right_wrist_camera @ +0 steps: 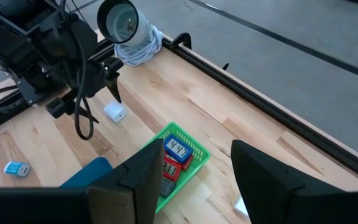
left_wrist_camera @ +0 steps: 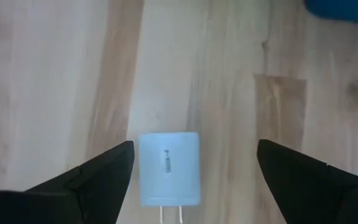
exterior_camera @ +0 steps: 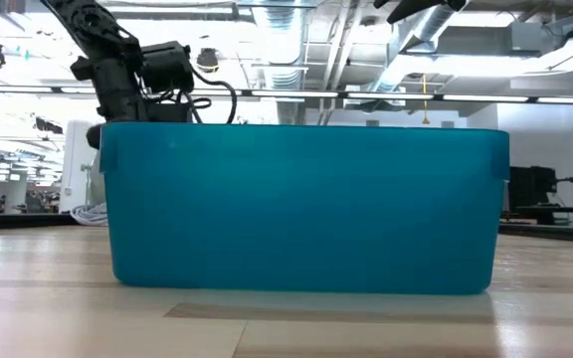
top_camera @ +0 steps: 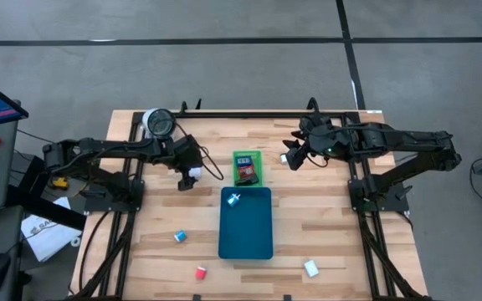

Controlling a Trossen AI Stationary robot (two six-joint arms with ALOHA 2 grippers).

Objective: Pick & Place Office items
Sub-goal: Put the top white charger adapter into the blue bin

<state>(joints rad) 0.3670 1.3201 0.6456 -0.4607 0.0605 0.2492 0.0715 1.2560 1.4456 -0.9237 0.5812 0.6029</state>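
Note:
I should next use my left gripper to grab the white block by its sides on either side of the label (top_camera: pixel 195 173). Then it can go into the teal tray (top_camera: pixel 246 230).
A small white block with two thin prongs (left_wrist_camera: pixel 168 168) lies flat on the wooden table, left of the green tray (top_camera: pixel 258 158). My left gripper (left_wrist_camera: pixel 194 149) points down over it, open, one finger on each side and neither touching it. The green tray holds red, blue and dark office items (right_wrist_camera: pixel 178 155). The teal tray (top_camera: pixel 246 230) holds one small piece (top_camera: pixel 233 199). My right gripper (right_wrist_camera: pixel 194 162) hovers open, high above the table right of the green tray. A small white piece (right_wrist_camera: pixel 241 208) shows below it.
Loose items lie on the near part of the table: a blue one (top_camera: pixel 180 237), a red one (top_camera: pixel 201 272) and a white one (top_camera: pixel 310 267). A round lamp head with a coiled white cable (right_wrist_camera: pixel 129 25) sits at the far left. A black rail (top_camera: pixel 249 113) runs along the far edge.

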